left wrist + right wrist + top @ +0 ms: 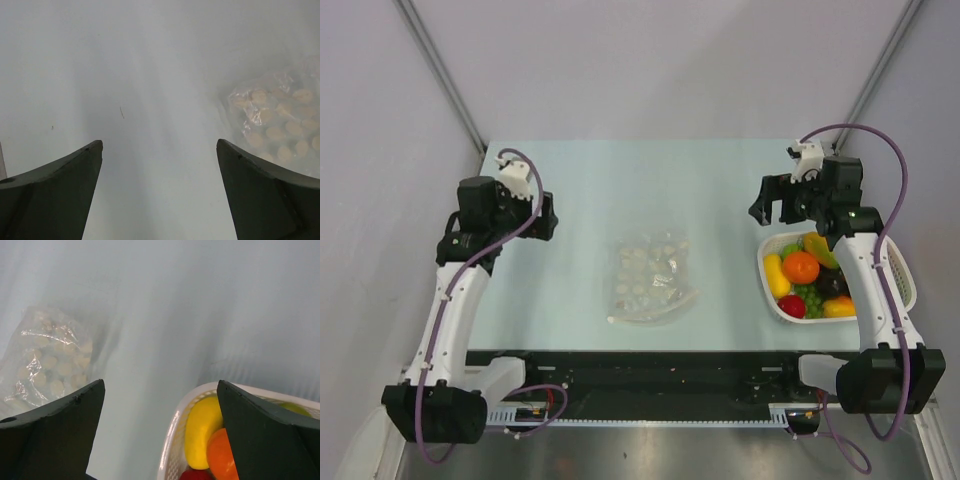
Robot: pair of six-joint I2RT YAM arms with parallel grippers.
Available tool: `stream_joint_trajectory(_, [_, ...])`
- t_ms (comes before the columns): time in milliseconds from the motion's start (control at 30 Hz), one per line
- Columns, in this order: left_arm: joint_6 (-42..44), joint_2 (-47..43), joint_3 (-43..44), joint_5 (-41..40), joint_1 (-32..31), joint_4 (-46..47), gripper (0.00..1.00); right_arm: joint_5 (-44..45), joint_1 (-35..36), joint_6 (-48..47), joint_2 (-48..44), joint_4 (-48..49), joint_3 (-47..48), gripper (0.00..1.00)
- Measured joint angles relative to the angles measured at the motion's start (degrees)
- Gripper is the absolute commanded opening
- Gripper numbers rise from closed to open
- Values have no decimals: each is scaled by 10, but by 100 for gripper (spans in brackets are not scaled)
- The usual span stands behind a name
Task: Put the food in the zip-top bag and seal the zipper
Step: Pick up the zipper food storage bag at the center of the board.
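Note:
I need to pinch the clear zip-top bag by its whitish near edge (pixel 653 313) with my left gripper next and lift the bag's opening, so my right gripper can grab it.
The clear zip-top bag (pixel 650 280) lies flat mid-table, with pale round marks showing through it; its zipper (pixel 655 311) looks like the whitish strip along the near edge. The food sits in a white basket (pixel 769 288) on the right: a yellow mango (pixel 775 275), an orange (pixel 801 266), green grapes (pixel 810 295) and a red piece (pixel 792 306). My left gripper (pixel 545 215) hovers open left of the bag (pixel 280 125). My right gripper (pixel 777 212) hangs open just behind the basket (pixel 172 440), over bare table (pixel 220 455). Both hold nothing.
The pale table ends at a black rail (pixel 650 385) along the near edge, where the arm bases stand. Grey walls close in the back and both sides. The basket stands near the table's right edge.

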Motion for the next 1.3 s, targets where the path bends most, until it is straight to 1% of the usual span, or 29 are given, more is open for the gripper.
stream_joint_trajectory(100, [53,-21,-36,-2,-29,2,100,-15,0,0,1,-2,-5,100])
stream_joint_trajectory(200, [125,-48,-75,-3,-70,1,100,-25,5,1,3,-2,-11,100])
stream_joint_trajectory(267, [169,-64,-104,0,-106,0,99,-28,11,1,7,-2,-12,100])
stream_joint_trajectory(367, [204,-89,-155,-2,-173,11,100,-32,16,1,14,-2,-12,100])
stream_joint_trajectory(433, [214,-108,-193,-5,-219,34,100,-32,16,1,18,-2,-13,100])
stream_joint_trajectory(567, [227,-158,-288,-31,-339,103,100,-29,16,0,27,-2,-13,100])
stream_joint_trajectory(667, [228,-168,-343,-61,-414,165,100,-22,16,-2,35,-2,-15,100])
stream_joint_trajectory(867, [226,-169,-409,-120,-522,270,98,-7,16,-6,49,-2,-18,100])
stream_joint_trajectory(967, [226,-169,-439,-151,-581,315,100,-3,16,-11,54,-2,-18,100])
stream_joint_trajectory(1100, [229,-172,-486,-208,-667,376,100,1,16,-15,57,-2,-18,100])
stream_joint_trajectory(1167, [233,-163,-503,-238,-696,411,99,3,16,-15,58,-2,-18,100])
stream_joint_trajectory(1267, [242,-128,-513,-286,-723,465,95,4,15,-15,59,-2,-19,100])
stream_joint_trajectory(1300, [244,-109,-513,-301,-730,487,91,5,15,-15,59,-2,-20,100])
